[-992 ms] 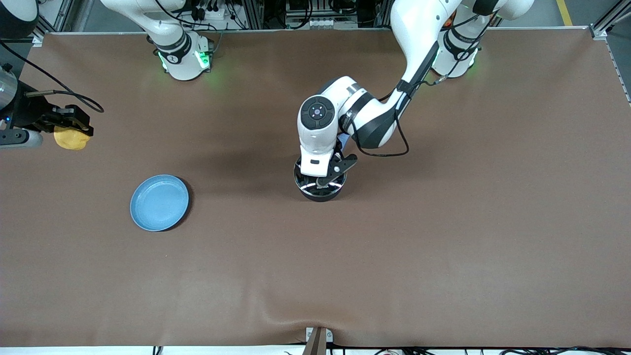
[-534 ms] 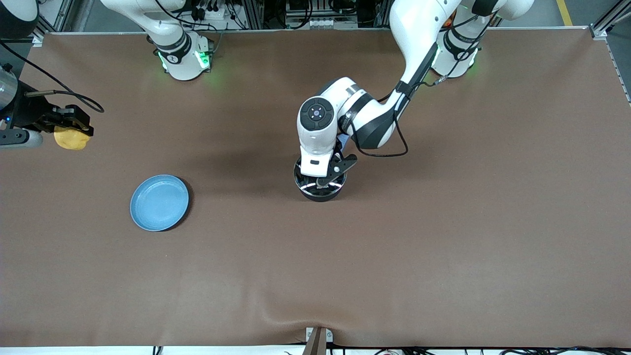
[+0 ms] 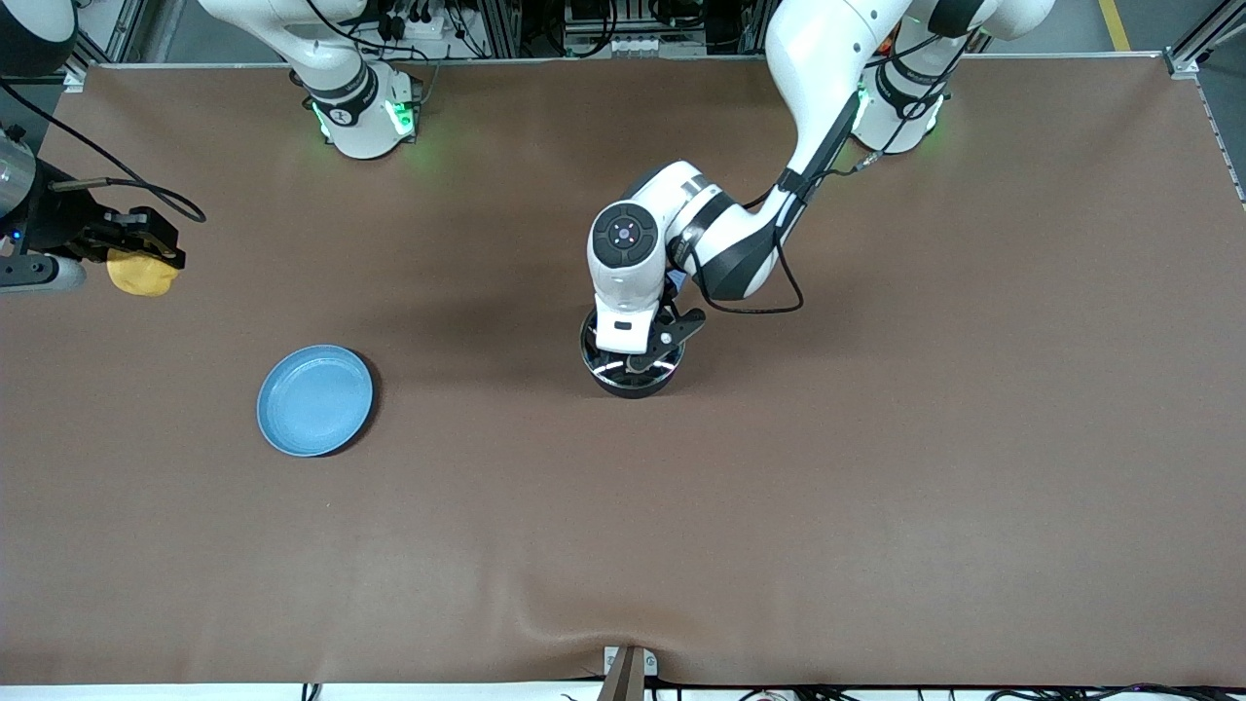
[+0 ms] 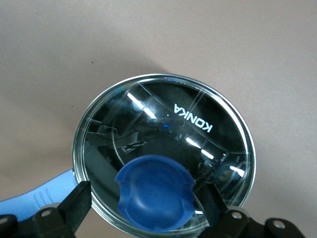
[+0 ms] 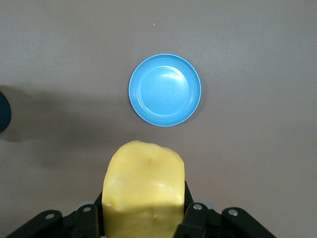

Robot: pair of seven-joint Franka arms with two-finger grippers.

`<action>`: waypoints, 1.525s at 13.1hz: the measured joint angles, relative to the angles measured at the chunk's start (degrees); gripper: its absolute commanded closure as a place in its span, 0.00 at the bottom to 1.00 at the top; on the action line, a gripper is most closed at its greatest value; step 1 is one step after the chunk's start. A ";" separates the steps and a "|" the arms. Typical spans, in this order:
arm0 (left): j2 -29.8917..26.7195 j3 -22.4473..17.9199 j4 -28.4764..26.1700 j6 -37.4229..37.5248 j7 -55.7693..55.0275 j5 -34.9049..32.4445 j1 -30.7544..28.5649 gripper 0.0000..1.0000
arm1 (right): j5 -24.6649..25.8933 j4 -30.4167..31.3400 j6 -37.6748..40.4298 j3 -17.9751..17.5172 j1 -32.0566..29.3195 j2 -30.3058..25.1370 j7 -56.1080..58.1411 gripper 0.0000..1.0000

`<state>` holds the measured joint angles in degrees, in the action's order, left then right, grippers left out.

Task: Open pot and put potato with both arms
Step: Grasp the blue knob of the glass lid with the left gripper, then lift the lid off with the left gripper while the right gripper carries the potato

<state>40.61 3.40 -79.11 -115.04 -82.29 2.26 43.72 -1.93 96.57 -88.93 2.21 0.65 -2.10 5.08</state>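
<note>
The left gripper's fingers are on either side of the blue knob [image 4: 154,193] over the glass lid, so they should close on it.
The black pot [image 3: 633,375] stands at the table's middle with its glass lid [image 4: 198,124] on. My left gripper [image 3: 639,358] is low over the lid and open, one finger [image 4: 77,203] on each side of the blue knob [image 4: 154,193] with gaps showing. The blue handle [image 4: 37,193] sticks out beside one finger. My right gripper [image 3: 131,248] is at the right arm's end of the table, up above the cloth, shut on the yellow potato [image 3: 142,274]. In the right wrist view the potato [image 5: 143,191] fills the space between the jaws of that gripper [image 5: 143,215].
A light-blue plate [image 3: 314,400] lies on the brown cloth between the potato and the pot, nearer the front camera than both; it also shows in the right wrist view [image 5: 165,90]. The left arm's forearm and cable [image 3: 750,263] hang over the pot.
The left arm's hand has shifted slightly over the pot, staying around the knob. The right gripper and potato have barely moved.
</note>
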 measured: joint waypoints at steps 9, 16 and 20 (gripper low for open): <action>0.03 -0.14 0.39 -0.38 0.00 0.00 -0.23 1.00 | 0.00 0.00 0.00 -0.07 0.01 0.00 0.00 1.00; -2.88 -0.61 1.76 -0.20 0.16 0.00 -3.00 1.00 | -0.08 -0.23 -0.04 -0.26 0.79 0.04 -0.86 1.00; -7.67 -0.79 1.90 2.99 5.27 0.00 -6.34 1.00 | -0.23 -1.59 -0.26 -1.13 6.84 0.04 -11.70 1.00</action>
<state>32.95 2.61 -77.21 -112.05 -77.02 2.26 37.37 -2.16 94.98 -89.18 1.08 7.49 -2.06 -6.62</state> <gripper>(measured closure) 0.401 0.458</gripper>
